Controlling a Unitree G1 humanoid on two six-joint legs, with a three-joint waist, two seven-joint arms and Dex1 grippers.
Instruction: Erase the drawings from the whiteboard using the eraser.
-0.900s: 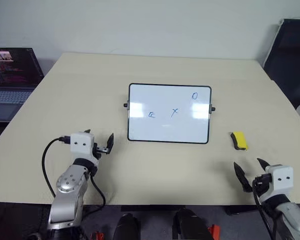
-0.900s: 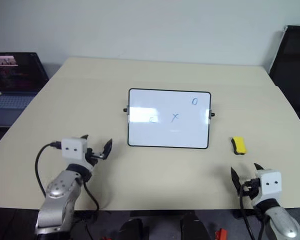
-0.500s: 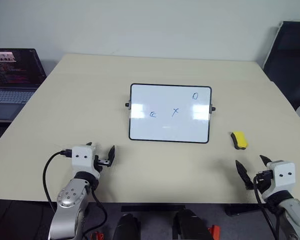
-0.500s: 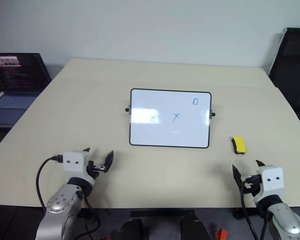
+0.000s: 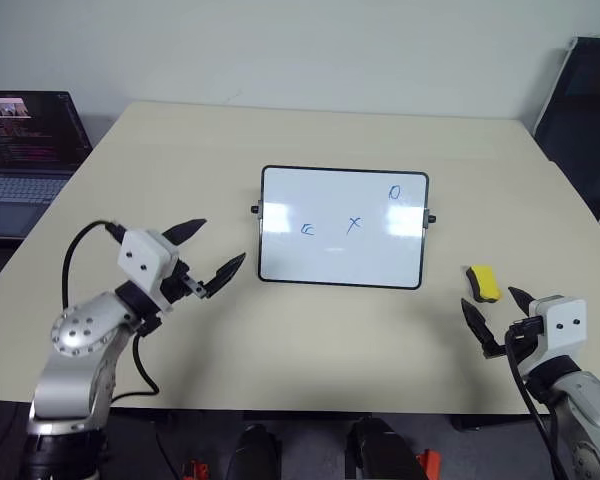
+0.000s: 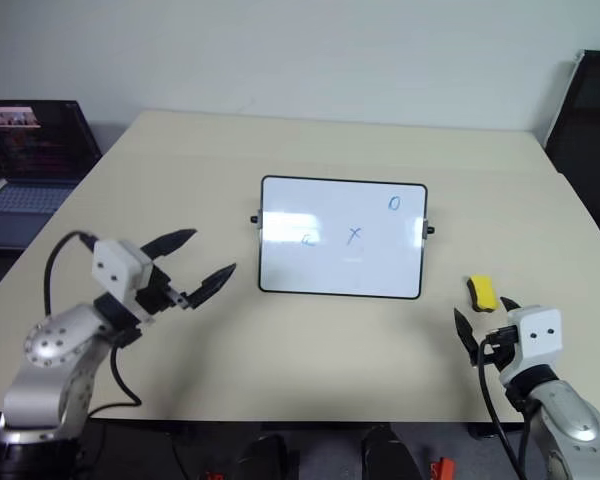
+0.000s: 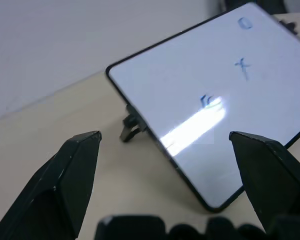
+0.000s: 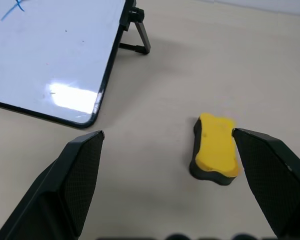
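Note:
The robot's right hand should next grab the eraser by its narrow middle (image 5: 484, 283), across the eraser's two long sides, because the eraser widens into rounded corners at its ends.
The whiteboard (image 5: 343, 255) stands tilted on the middle of the beige table (image 5: 310, 330), black-framed with side knobs. Its blue drawings are an E-like mark (image 5: 307, 229), an X (image 5: 353, 225) and an O (image 5: 394, 192). The yellow eraser (image 5: 481, 283) with a dark underside lies flat to the right of the board. My left gripper (image 5: 222, 241) hovers open just left of the board's lower left corner, pointing at it. My right gripper (image 5: 488, 298) is open and empty, just short of the eraser (image 8: 216, 148), which sits ahead between its fingers.
An open laptop (image 5: 25, 150) sits off the table's left side. A black chair (image 5: 592, 110) stands at the far right. The table's front edge runs just under both arms.
My left arm has lifted and swung toward the board, its fingers staying about as wide open. My right gripper has crept forward toward the eraser. The board and eraser have stayed put.

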